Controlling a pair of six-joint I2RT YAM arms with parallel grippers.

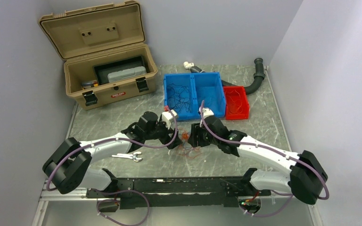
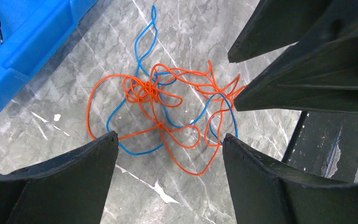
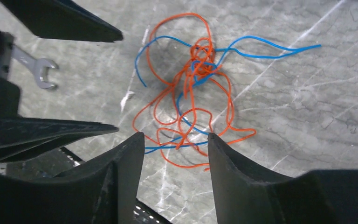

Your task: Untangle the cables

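The orange cable should be picked up next by its loose loop [image 3: 196, 109] with my right gripper. The knot [image 3: 201, 63] is then free to loosen.
The cables [image 1: 189, 145] are a loose tangle of thin orange and blue wires lying on the marble table between my two grippers. In the left wrist view the cables [image 2: 154, 93] have a knot at the middle, and the left gripper [image 2: 170, 136] is open just above their near loops, holding nothing. In the right wrist view the cables [image 3: 196, 74] lie ahead of the right gripper [image 3: 175, 135], which is open and empty over the near strands. From above, the left gripper [image 1: 175, 141] and right gripper [image 1: 195, 139] face each other across the tangle.
A blue bin [image 1: 169, 76] holding dark wires and a red bin [image 1: 238, 117] stand behind the tangle. An open tan toolbox [image 1: 108, 80] is back left, a black corrugated hose [image 1: 257, 77] back right. A wrench [image 1: 128, 156] lies left of the tangle.
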